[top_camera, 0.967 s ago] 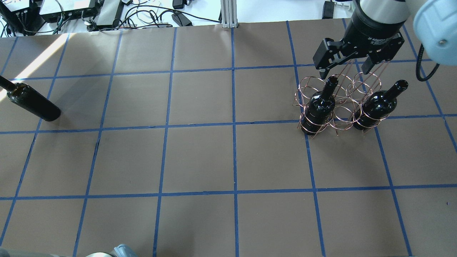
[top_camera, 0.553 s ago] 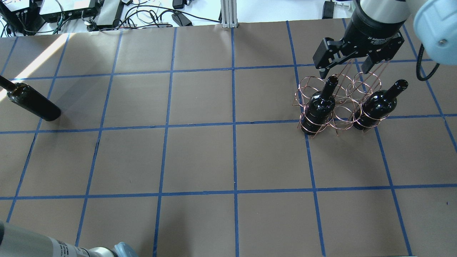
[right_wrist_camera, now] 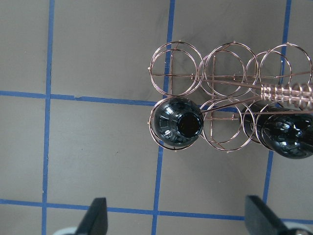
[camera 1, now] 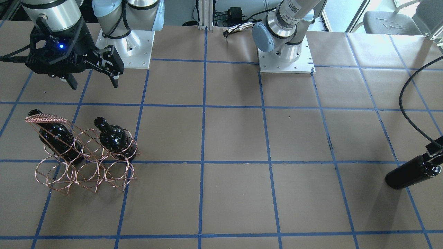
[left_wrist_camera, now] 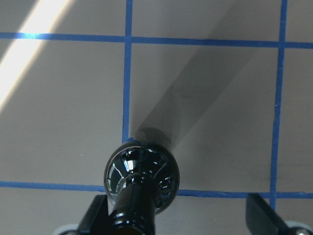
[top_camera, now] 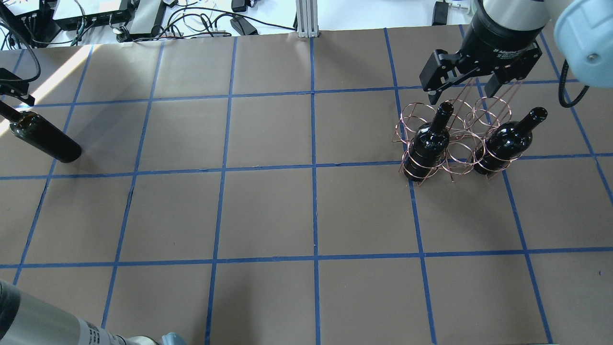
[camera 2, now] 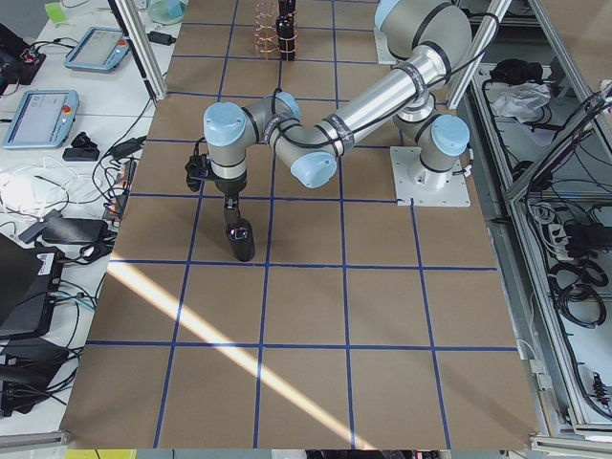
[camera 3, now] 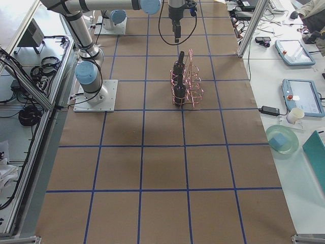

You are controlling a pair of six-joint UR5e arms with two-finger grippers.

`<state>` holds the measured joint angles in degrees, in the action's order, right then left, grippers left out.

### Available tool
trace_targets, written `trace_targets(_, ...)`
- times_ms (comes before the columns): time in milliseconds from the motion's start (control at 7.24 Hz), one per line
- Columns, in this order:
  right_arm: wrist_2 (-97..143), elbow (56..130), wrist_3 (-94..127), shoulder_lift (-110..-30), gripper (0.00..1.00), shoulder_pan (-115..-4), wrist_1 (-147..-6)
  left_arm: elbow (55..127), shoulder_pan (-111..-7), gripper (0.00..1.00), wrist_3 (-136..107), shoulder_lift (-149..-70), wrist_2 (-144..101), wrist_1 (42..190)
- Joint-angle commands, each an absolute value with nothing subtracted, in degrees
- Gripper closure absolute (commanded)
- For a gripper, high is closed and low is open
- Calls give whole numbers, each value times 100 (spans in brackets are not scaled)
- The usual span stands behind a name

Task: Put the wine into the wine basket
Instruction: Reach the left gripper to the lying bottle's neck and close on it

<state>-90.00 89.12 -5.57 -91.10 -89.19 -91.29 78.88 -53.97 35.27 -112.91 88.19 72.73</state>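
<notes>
The bottle's round body gets wide below its slim neck, so my left gripper should next close on the bottle by its neck (left_wrist_camera: 134, 205).
One wine bottle (top_camera: 45, 140) stands alone at the far left of the table; it also shows in the front view (camera 1: 410, 175). My left gripper (left_wrist_camera: 178, 218) is open around its neck (left_wrist_camera: 134, 210), which is close to the left finger. The copper wire wine basket (top_camera: 455, 143) stands at the right, with two black bottles (top_camera: 427, 143) (top_camera: 505, 141) upright in its near row. My right gripper (top_camera: 467, 93) is open and empty, hovering above the basket's handle (right_wrist_camera: 286, 91).
Brown paper with a blue tape grid covers the table (top_camera: 268, 211). Cables and boxes (top_camera: 143, 19) lie beyond the far edge. The left arm's link (top_camera: 43, 326) crosses the near left corner. The basket's far row of rings (right_wrist_camera: 195, 68) holds nothing.
My left arm has swung in at the near left corner, and its gripper now shows at the left edge over the lone bottle's neck. The right gripper has barely moved.
</notes>
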Motion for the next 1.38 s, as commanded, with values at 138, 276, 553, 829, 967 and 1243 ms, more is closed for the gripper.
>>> trace_targets(138,-9018,8912,-545,-9114,0,-8912,-9132,7884,-5414,1,3911,-11390,9009,7181)
trace_targets(276,-9009,8912,-536,-9114,0,-8921,-9132,7901,-5414,11,3911,-11391,9009,7189)
trace_targets(553,-9009,8912,-545,-9114,0,-8912,-9114,7910,-5257,55,4068,-11356,9070,7207)
trace_targets(829,-9000,8912,-545,-9114,0,-8903,-9140,7893,-5177,81,4368,-11356,9070,7189)
trace_targets(967,-9009,8912,-536,-9114,0,-8903,-9141,7893,-5177,89,4368,-11338,9062,7189)
trace_targets(1243,-8991,8912,-554,-9106,0,-8895,-9149,7901,-5177,100,4316,-11259,9018,7250)
